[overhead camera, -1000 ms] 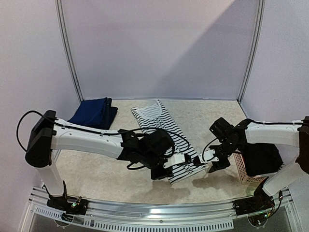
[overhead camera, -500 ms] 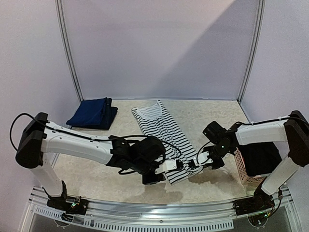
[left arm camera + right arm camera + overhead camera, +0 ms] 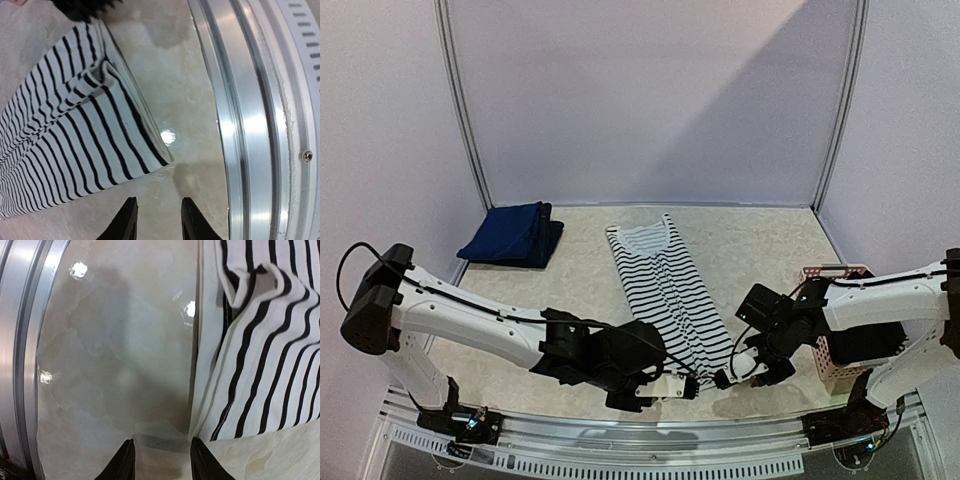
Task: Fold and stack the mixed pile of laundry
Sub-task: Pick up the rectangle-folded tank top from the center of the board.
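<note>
My left gripper should next grab the striped tank top's near hem corner (image 3: 168, 161), opposite my right gripper's corner, to fold the hem toward the neck.
The black-and-white striped tank top (image 3: 665, 290) lies flat and stretched lengthwise on the table, neck at the far end, hem near the front edge. My left gripper (image 3: 672, 390) sits just off the hem's left corner, open, with only bare table between its jaws (image 3: 159, 210); the striped cloth (image 3: 70, 135) lies ahead of it to the left. My right gripper (image 3: 725, 379) is at the hem's right corner, also open and empty (image 3: 162, 452), with the cloth's corner (image 3: 260, 370) right beside its right finger. A folded navy piece (image 3: 513, 235) rests at the far left. A black garment (image 3: 868, 335) fills the basket.
The pink slotted basket (image 3: 828, 362) stands at the right, close behind my right arm. The aluminium front rail (image 3: 250, 125) (image 3: 20, 340) runs just in front of both grippers. Grey walls and metal posts close the back and sides.
Both grippers came toward the front edge, dragging the striped top nearer and straighter. The right gripper narrowed a little but stayed open off the hem corner. The hem now lies flat on the table.
</note>
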Motion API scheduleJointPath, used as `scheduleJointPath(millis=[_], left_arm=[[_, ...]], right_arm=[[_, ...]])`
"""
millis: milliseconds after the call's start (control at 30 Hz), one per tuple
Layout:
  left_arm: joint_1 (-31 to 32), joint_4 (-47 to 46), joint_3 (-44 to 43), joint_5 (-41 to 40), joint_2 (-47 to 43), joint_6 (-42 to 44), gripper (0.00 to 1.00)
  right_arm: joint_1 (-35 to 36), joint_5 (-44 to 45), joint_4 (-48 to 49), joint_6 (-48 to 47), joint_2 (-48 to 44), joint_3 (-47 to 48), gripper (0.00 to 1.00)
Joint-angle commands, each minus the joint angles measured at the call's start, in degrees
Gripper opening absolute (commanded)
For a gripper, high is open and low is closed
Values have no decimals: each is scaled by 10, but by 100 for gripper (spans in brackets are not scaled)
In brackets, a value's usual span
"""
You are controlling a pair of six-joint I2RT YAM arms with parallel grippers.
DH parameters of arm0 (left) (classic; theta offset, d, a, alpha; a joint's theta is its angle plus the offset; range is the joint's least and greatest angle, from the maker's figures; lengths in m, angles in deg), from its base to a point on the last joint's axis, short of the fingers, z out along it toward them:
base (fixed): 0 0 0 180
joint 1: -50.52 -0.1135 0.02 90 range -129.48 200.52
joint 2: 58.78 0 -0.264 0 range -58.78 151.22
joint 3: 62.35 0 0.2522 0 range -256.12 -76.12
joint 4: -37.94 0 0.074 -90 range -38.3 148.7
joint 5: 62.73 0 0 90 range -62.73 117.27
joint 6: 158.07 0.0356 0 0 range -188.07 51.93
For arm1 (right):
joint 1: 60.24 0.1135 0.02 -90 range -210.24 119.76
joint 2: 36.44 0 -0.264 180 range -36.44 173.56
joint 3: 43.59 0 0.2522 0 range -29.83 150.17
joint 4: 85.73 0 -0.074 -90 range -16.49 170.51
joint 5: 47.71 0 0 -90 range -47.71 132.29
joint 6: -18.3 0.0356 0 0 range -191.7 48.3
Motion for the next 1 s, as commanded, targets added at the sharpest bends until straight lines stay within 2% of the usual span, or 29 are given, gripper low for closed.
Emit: scheduleJointPath(millis=[0,200,333,367,400,433,533,600,767,867,967], left_arm=[[14,15,-15,-3,46,36,31],[15,0,-47,-32,96,34,31],[14,9,-65,-22,122,39,30],[14,13,-69,-24,130,39,30],[14,16,-73,-28,135,40,29],[15,17,-75,-32,139,41,29],[14,23,-81,-51,148,43,25],[14,37,-84,-59,154,46,18],[14,39,-70,-55,144,42,0],[14,28,-58,-46,121,30,0],[13,18,-46,-48,104,16,0]], right_arm=[[1,17,-15,18,-86,-28,40],[0,18,19,52,-182,-47,48],[-10,41,46,91,-198,-57,70],[-16,39,50,99,-200,-61,80],[-22,41,63,102,-205,-69,96],[-29,43,78,103,-212,-80,98],[-49,43,103,105,-235,-107,99],[-53,10,66,93,-222,-102,98],[-52,-62,-17,7,-185,-60,70],[-49,-73,-29,-14,-142,-32,54],[-31,-65,-12,-18,-107,-20,50]])
